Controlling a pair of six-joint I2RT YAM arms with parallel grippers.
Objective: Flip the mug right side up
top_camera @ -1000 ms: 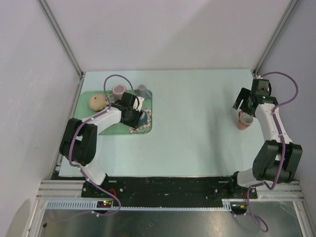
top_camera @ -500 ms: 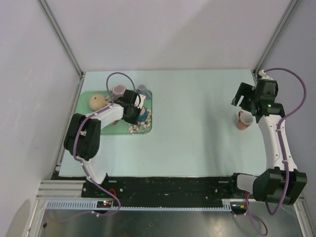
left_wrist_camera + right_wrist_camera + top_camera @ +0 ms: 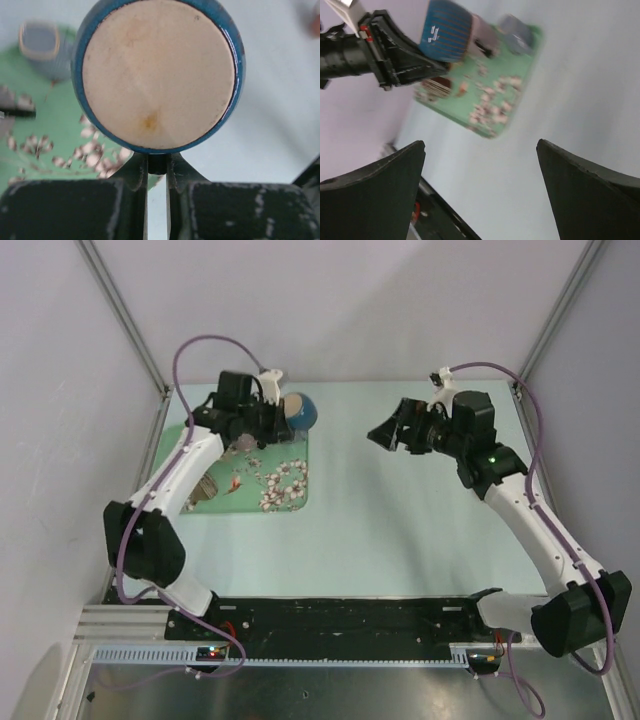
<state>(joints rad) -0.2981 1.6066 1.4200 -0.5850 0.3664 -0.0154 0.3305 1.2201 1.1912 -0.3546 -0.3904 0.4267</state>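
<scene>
My right gripper grabs the rim of the blue mug next, opposite the mug's beige base, since this leaves the base free to set upright.
My left gripper (image 3: 283,416) is shut on the handle of the blue mug (image 3: 301,410) and holds it in the air, tipped on its side, over the far right corner of the green tray (image 3: 285,495). In the left wrist view the mug's beige base (image 3: 159,75) faces the camera, with the fingers (image 3: 135,167) pinching the dark handle below it. My right gripper (image 3: 384,435) is open and empty, raised over the table's middle and pointing towards the mug. The right wrist view shows the mug (image 3: 445,30) held by the left gripper (image 3: 395,55).
The floral green tray (image 3: 490,100) holds a grey mug (image 3: 42,42), a pinkish mug (image 3: 485,37) and a brown round object (image 3: 205,488). A reddish blur (image 3: 316,25) shows far right. Aluminium frame posts stand at the far corners.
The left arm lifted the blue mug off the tray and carried it up towards the far edge. The right arm swung left from the orange cup to the table's middle, jaws open.
</scene>
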